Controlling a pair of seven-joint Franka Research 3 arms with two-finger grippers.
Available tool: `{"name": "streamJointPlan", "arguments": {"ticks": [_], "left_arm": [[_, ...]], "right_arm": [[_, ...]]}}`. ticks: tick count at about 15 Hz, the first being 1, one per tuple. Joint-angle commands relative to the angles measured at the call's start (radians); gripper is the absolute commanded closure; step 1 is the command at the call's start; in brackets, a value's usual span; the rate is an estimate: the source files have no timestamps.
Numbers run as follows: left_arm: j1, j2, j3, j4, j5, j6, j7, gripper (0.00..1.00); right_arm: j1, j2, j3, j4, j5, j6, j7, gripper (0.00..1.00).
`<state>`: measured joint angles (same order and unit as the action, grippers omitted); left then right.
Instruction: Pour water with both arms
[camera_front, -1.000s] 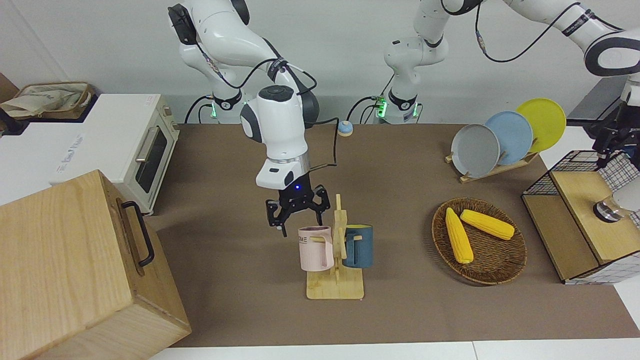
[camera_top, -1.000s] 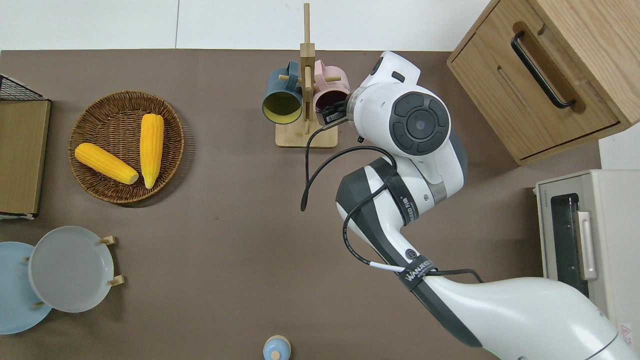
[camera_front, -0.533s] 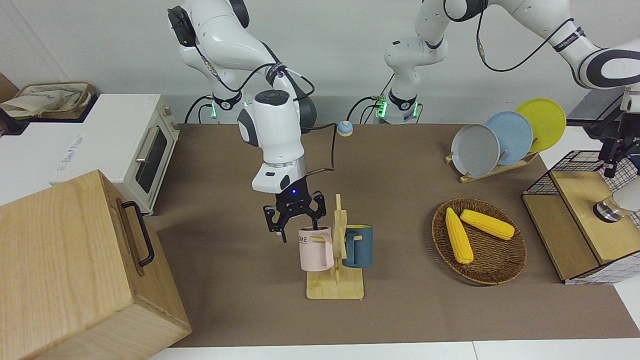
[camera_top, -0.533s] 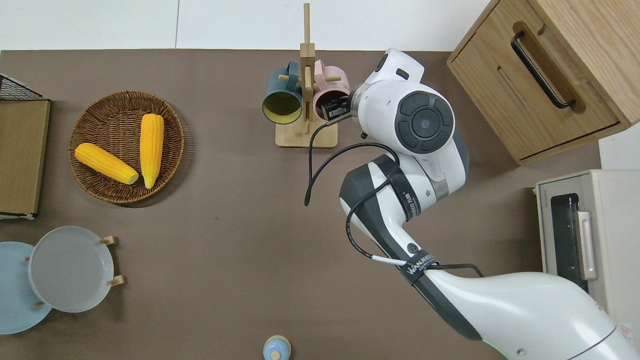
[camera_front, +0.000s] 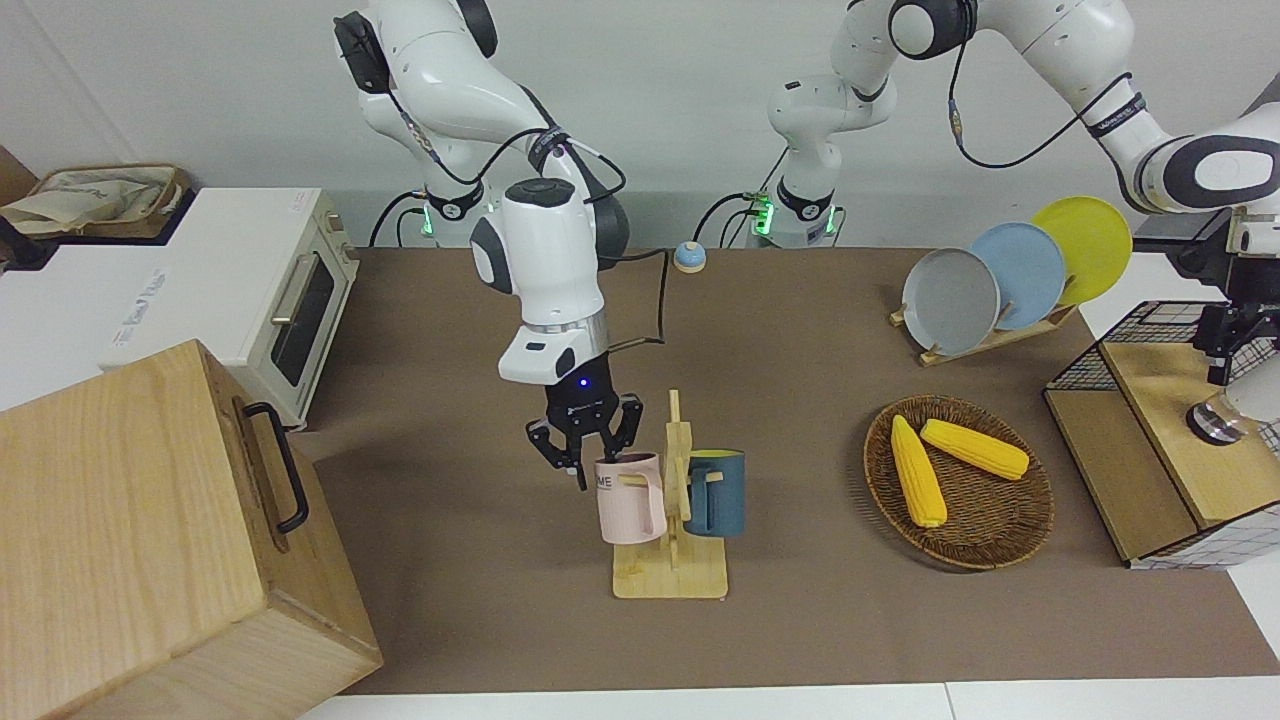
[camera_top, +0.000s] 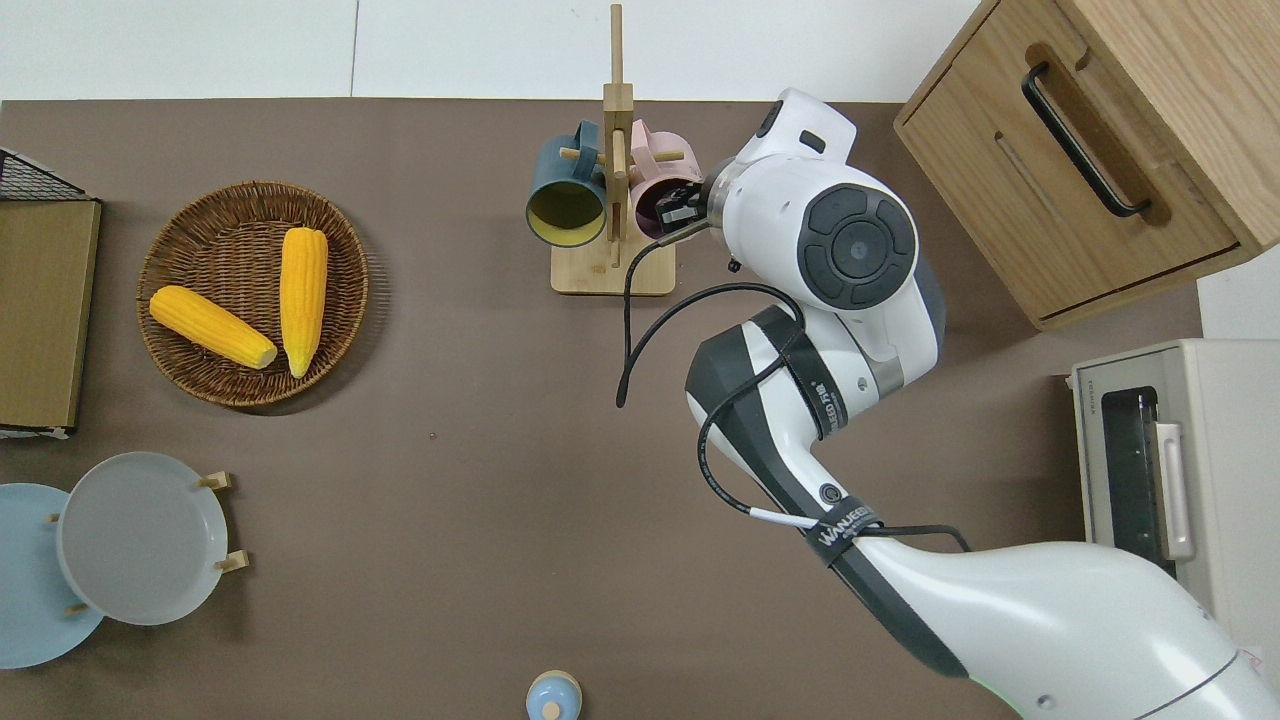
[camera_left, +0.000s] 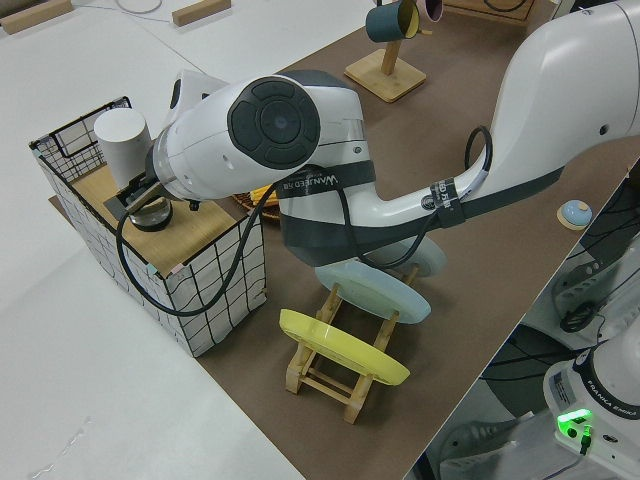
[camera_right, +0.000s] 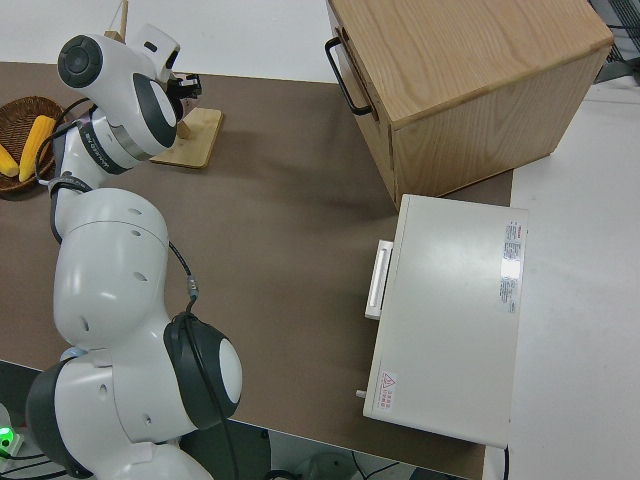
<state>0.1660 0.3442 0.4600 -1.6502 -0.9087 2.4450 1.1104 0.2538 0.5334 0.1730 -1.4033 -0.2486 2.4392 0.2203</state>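
Note:
My right gripper should grab the pink mug by its rim (camera_front: 638, 457) next. Then the pink mug's handle (camera_front: 655, 496) can slip off the rack, and the mug can be used for pouring.
My right gripper (camera_front: 592, 462) is at the rim of a pink mug (camera_front: 630, 497) that hangs on a wooden mug rack (camera_front: 672, 575) beside a dark blue mug (camera_front: 718, 492). It is partly closed and closing, with one finger outside the mug wall and the other hidden at the mouth; the overhead view shows it over the pink mug (camera_top: 655, 190). My left gripper (camera_front: 1223, 362) is low over a wire-sided wooden shelf (camera_front: 1165, 440) at the left arm's end of the table. It is just above a white cylindrical container with a shiny end (camera_front: 1222, 418), which also shows in the left side view (camera_left: 122, 140).
A wooden box with a black handle (camera_front: 150, 530) and a white toaster oven (camera_front: 250, 295) stand at the right arm's end. A wicker basket (camera_front: 990, 535) holds two corn cobs. A rack of grey, blue and yellow plates (camera_front: 1015, 275) and a small blue knob (camera_front: 689, 257) lie nearer the robots.
My right gripper has moved slightly left and started closing on the pink mug's rim. My left gripper has come down toward the white container on the shelf.

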Motion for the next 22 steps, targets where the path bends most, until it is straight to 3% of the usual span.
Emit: {"name": "streamJointPlan", "arguments": {"ticks": [1, 4, 7, 8, 10, 11, 13, 14, 15, 22], "left_arm": [[0.004, 0.024, -0.004, 0.047, -0.032, 0.022, 0.026, 0.00], [0.006, 0.035, -0.004, 0.066, -0.056, 0.022, 0.029, 0.00], [0.010, 0.050, -0.004, 0.076, -0.061, 0.028, 0.029, 0.01], [0.010, 0.055, -0.004, 0.082, -0.062, 0.035, 0.028, 0.08], [0.010, 0.067, -0.004, 0.086, -0.096, 0.042, 0.028, 0.31], [0.010, 0.068, -0.004, 0.087, -0.105, 0.043, 0.028, 0.51], [0.010, 0.070, -0.004, 0.089, -0.105, 0.052, 0.026, 0.82], [0.009, 0.070, -0.004, 0.089, -0.107, 0.052, 0.025, 0.94], [0.009, 0.070, -0.004, 0.089, -0.105, 0.052, 0.025, 1.00], [0.003, 0.064, -0.001, 0.113, -0.101, 0.046, 0.005, 1.00]], "right_arm": [[-0.013, 0.014, 0.013, 0.014, -0.023, 0.018, -0.001, 0.862], [-0.011, 0.013, 0.013, 0.014, -0.021, 0.018, -0.001, 0.990], [-0.010, 0.013, 0.013, 0.014, -0.021, 0.018, -0.001, 1.000], [-0.010, 0.011, 0.013, 0.014, -0.021, 0.018, -0.001, 1.000], [-0.010, 0.011, 0.013, 0.014, -0.021, 0.014, -0.002, 1.000], [-0.008, 0.008, 0.013, 0.014, -0.021, 0.009, -0.004, 1.000], [-0.007, -0.004, 0.011, 0.014, -0.023, 0.000, -0.004, 1.000], [-0.004, -0.009, 0.011, 0.014, -0.026, -0.015, -0.004, 1.000], [-0.002, -0.019, 0.010, 0.014, -0.029, -0.040, -0.006, 1.000], [-0.028, -0.075, 0.010, 0.009, -0.066, -0.193, -0.065, 1.000]]}}
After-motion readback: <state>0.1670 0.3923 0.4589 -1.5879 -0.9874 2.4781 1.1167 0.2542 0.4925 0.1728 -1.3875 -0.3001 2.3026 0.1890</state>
